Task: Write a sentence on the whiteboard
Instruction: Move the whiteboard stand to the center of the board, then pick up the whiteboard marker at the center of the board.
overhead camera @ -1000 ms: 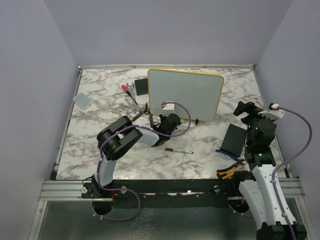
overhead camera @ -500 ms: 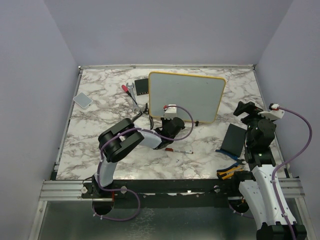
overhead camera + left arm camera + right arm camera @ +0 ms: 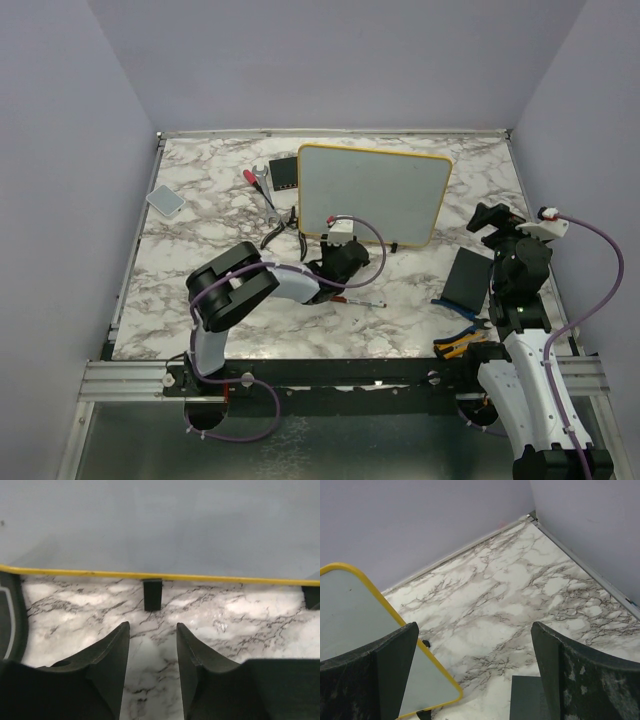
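Observation:
My left gripper should take hold of the red-capped marker by its white body close to the cap, so its far end stays free to hand over to my right gripper.
The whiteboard with its yellow frame lies at the back middle of the table, and its face is blank; no sentence shows. My left gripper sits just before the board's near edge, open and empty. In the left wrist view its jaws frame bare marble, with the board and one black foot just ahead. A red-capped marker lies on the table beside the left wrist. My right gripper hovers right of the board, wide open and empty. The board's corner shows there.
A black rectangular box lies under the right arm and shows in the right wrist view. A red-handled tool, a small dark device and pliers lie left of the board. A grey pad is far left. Blue and yellow tools lie near right.
My left gripper has drawn back a little from the whiteboard toward the near edge, and its elbow has shifted left. The right arm has not moved.

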Tool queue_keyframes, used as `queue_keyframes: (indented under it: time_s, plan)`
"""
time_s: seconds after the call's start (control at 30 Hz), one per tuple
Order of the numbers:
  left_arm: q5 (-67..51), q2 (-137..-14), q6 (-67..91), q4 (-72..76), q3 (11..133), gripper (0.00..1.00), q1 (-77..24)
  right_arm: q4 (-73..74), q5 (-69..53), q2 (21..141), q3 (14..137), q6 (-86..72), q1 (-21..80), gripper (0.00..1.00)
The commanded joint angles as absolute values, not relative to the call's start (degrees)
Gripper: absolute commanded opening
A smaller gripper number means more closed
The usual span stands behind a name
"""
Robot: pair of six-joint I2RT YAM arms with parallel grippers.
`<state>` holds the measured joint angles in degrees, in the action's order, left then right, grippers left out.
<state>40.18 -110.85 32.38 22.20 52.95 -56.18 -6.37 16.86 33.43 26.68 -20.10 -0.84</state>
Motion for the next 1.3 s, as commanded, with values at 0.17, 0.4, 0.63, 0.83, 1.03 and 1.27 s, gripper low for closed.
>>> queue_keyframes:
  time_s: [0.17, 0.4, 0.63, 0.83, 1.03, 1.27]
  plan:
    - [36.6, -99.4, 33.2, 16.4, 43.9, 0.59, -57.8, -5.9, 17.7, 33.2, 26.1, -20.5, -1.1, 0.98]
    - [26.7, -89.2, 24.7, 11.1, 41.1, 0.78, -58.2, -4.8, 17.4, 34.1, 27.0, -20.4, -1.1, 0.98]
    - [5.5, -87.2, 13.4, 5.0, 43.1, 0.81, -58.3, -4.5, 15.8, 33.5, 27.9, -19.1, -1.0, 0.98]
    - [0.0, -90.2, 7.6, 5.2, 45.2, 0.81, -59.6, -5.1, 14.8, 34.5, 27.7, -19.3, -1.0, 0.98]
    - [-1.7, -92.2, 5.8, 5.8, 45.2, 0.81, -60.6, -4.9, 14.8, 34.4, 27.7, -19.1, -1.0, 0.98]
    - [7.3, -95.1, 3.7, 5.8, 45.4, 0.74, -65.0, -5.1, 14.6, 34.8, 27.7, -19.3, -1.0, 0.98]
